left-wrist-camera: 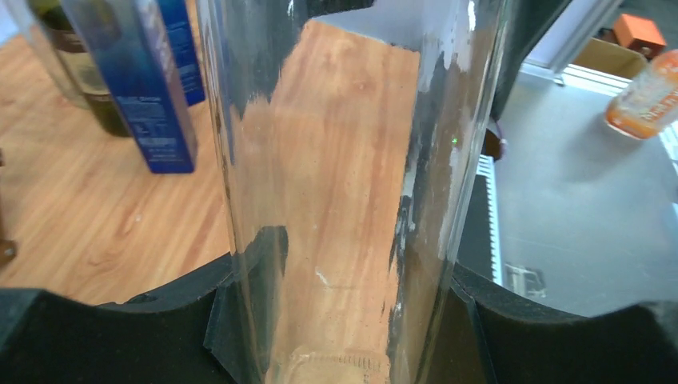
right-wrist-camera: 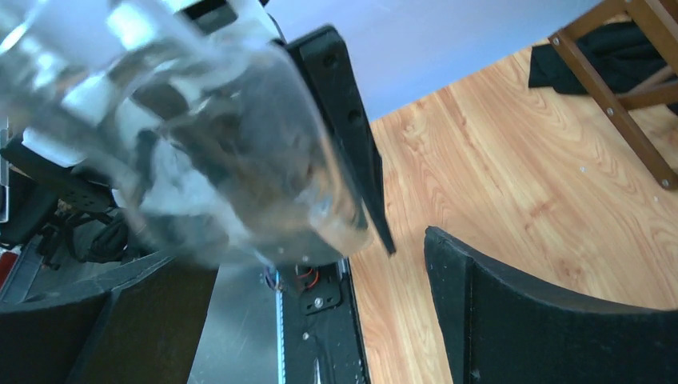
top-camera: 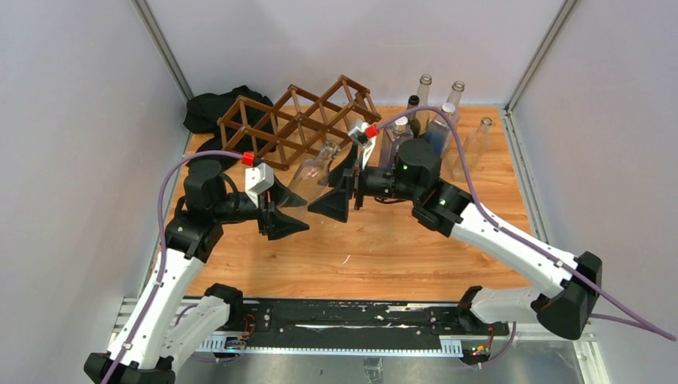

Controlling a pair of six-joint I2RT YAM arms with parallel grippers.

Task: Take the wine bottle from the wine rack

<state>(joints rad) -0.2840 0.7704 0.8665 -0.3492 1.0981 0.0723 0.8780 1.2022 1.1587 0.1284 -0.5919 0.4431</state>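
Note:
My right gripper reaches the clear glass bottle and grabs its body next. That leaves the bottle's base free to stand on the tabletop.
A clear glass wine bottle (top-camera: 314, 172) hangs tilted just in front of the dark brown wine rack (top-camera: 296, 120), its neck pointing toward the rack. My left gripper (top-camera: 293, 210) is shut on the bottle's lower body. In the left wrist view the glass bottle (left-wrist-camera: 344, 160) fills the gap, and both black pads (left-wrist-camera: 104, 336) press its sides. My right gripper (top-camera: 340, 186) stands open right beside the bottle. In the right wrist view the bottle (right-wrist-camera: 200, 144) is blurred at upper left, beyond the wide gap of the right gripper (right-wrist-camera: 320, 312), and neither finger touches it.
Several upright bottles (top-camera: 436, 120) stand at the back right of the wooden table. A black cloth (top-camera: 209, 108) lies behind the rack's left end. A blue bottle (left-wrist-camera: 152, 88) and a dark one show past my left fingers. Grey walls close in three sides.

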